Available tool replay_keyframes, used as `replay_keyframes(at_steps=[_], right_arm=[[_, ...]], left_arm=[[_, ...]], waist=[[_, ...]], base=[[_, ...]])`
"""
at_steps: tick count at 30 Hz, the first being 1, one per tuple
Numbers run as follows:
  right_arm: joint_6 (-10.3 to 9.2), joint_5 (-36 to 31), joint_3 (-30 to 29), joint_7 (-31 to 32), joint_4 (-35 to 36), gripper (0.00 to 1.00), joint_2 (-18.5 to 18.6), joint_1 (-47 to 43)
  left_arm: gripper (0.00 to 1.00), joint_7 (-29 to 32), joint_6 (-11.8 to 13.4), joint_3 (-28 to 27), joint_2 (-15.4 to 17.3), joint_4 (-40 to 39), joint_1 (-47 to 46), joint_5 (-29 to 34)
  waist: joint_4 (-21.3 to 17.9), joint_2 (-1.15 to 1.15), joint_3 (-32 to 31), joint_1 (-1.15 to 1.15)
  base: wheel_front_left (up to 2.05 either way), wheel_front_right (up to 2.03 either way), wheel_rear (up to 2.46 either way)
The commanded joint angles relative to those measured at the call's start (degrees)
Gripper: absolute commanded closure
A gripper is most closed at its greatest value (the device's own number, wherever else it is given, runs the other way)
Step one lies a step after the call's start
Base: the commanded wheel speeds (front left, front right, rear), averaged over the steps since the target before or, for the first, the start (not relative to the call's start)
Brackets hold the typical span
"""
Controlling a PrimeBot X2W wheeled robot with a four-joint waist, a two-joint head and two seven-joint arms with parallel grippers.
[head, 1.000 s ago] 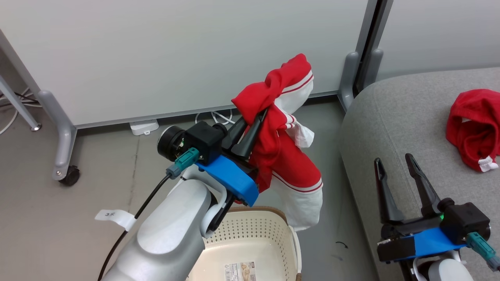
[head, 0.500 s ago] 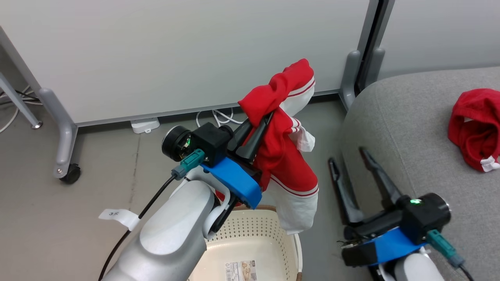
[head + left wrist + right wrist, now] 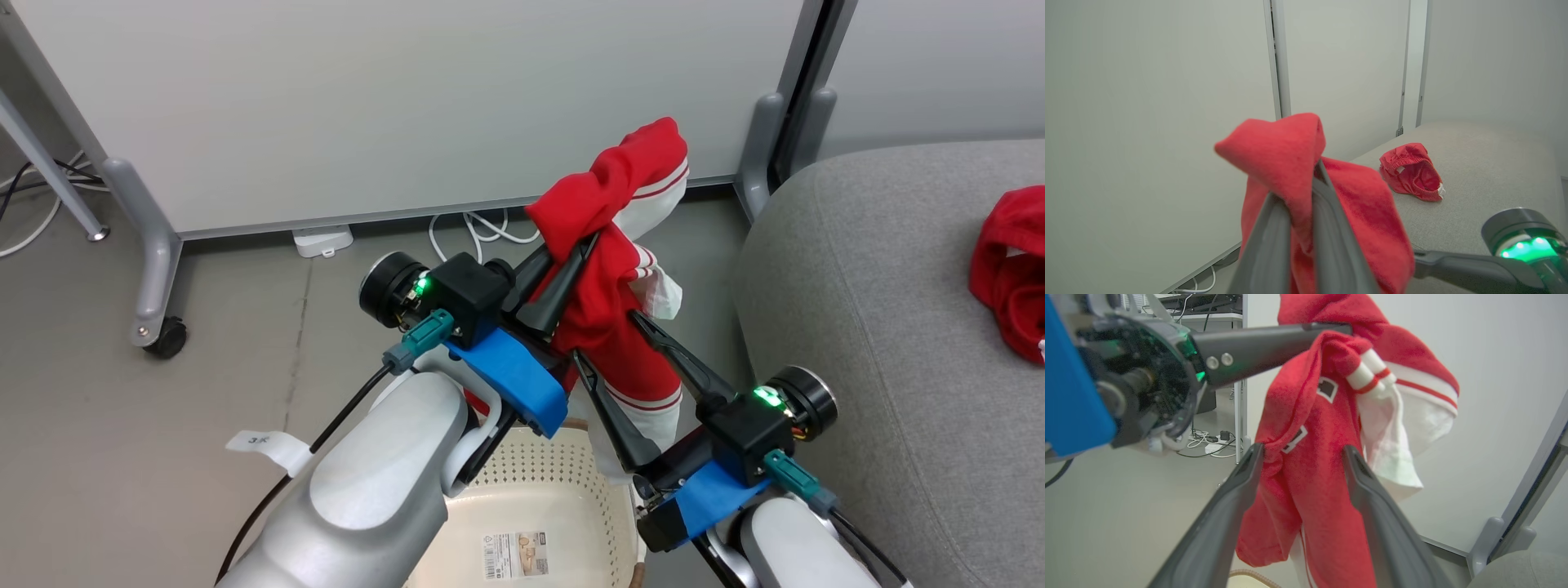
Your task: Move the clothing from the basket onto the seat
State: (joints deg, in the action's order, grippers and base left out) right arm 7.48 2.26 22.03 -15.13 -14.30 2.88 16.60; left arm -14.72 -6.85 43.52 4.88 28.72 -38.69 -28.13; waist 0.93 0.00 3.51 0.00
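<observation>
My right gripper needs to grab the red-and-white garment next by its red hanging part (image 3: 613, 339) (image 3: 1307, 458), just below the upper fold that my left gripper's fingertips already crowd.
My left gripper (image 3: 581, 243) is shut on the red clothing with white panels and stripe trim (image 3: 620, 188), holding it up above the cream basket (image 3: 531, 482). The garment (image 3: 1282, 151) drapes over the left gripper (image 3: 1298, 192). My right gripper (image 3: 604, 335) is open, its fingers standing on either side of the hanging part. In the right wrist view the garment (image 3: 1310, 477) hangs between the open right gripper (image 3: 1303, 449) fingers. A plain red garment (image 3: 1008, 278) (image 3: 1410, 171) lies on the grey seat (image 3: 882, 327) (image 3: 1474, 183).
White partition panels stand behind, on grey feet with a caster (image 3: 167, 339). White cables (image 3: 482, 229) and a small white box (image 3: 322, 241) lie on the floor at the panel's base. The basket holds only a label sticker (image 3: 514, 555).
My right gripper has swung left from the seat's edge to the hanging garment and now straddles it, still open. The left gripper keeps its grip; the camera shifted slightly.
</observation>
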Motion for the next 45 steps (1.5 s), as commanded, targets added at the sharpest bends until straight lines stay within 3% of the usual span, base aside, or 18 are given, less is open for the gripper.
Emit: replay_keyframes(at_steps=[1,7,15,16,17,18,45], right_arm=[[0.03,-1.0,0.4,0.0,-2.2,0.00,0.1,1.6],[0.03,-2.6,-0.3,0.0,-7.7,0.00,0.0,4.9],[0.03,1.5,0.5,0.0,-10.9,0.00,0.0,7.5],[0.03,2.4,0.5,0.0,-11.3,0.41,0.0,7.8],[0.03,2.6,0.5,0.0,-11.5,0.97,0.0,8.2],[0.03,2.8,0.6,0.0,-11.7,1.00,0.0,8.4],[0.03,7.0,1.6,0.0,-10.8,1.00,0.0,8.1]], left_arm=[[1.00,-0.3,0.0,0.4,-0.2,-0.3,-1.0,0.3],[1.00,-0.3,0.0,1.5,-0.9,-1.0,-1.8,0.0],[1.00,-0.4,-0.1,2.9,-1.4,-1.6,-2.1,-0.5],[1.00,-0.4,-0.1,3.0,-1.5,-1.6,-2.2,-0.5],[1.00,-0.4,-0.1,3.1,-1.5,-1.6,-2.2,-0.5],[1.00,-0.5,-0.1,3.3,-1.6,-1.5,-2.2,-0.6],[1.00,-0.5,0.5,2.2,-1.8,-1.2,-2.8,0.1]], waist=[[0.4,0.00,0.3,0.00],[1.4,0.00,1.1,0.00],[2.1,0.00,1.8,0.00],[2.2,0.00,1.9,0.00],[2.3,0.00,1.9,0.00],[2.4,0.00,1.9,0.00],[1.8,0.00,2.2,0.00]], base=[[0.00,0.00,0.00],[0.00,0.00,0.00],[0.00,0.00,0.00],[0.00,0.00,0.00],[0.00,0.00,0.00],[0.00,0.00,0.00],[0.00,0.00,0.00]])
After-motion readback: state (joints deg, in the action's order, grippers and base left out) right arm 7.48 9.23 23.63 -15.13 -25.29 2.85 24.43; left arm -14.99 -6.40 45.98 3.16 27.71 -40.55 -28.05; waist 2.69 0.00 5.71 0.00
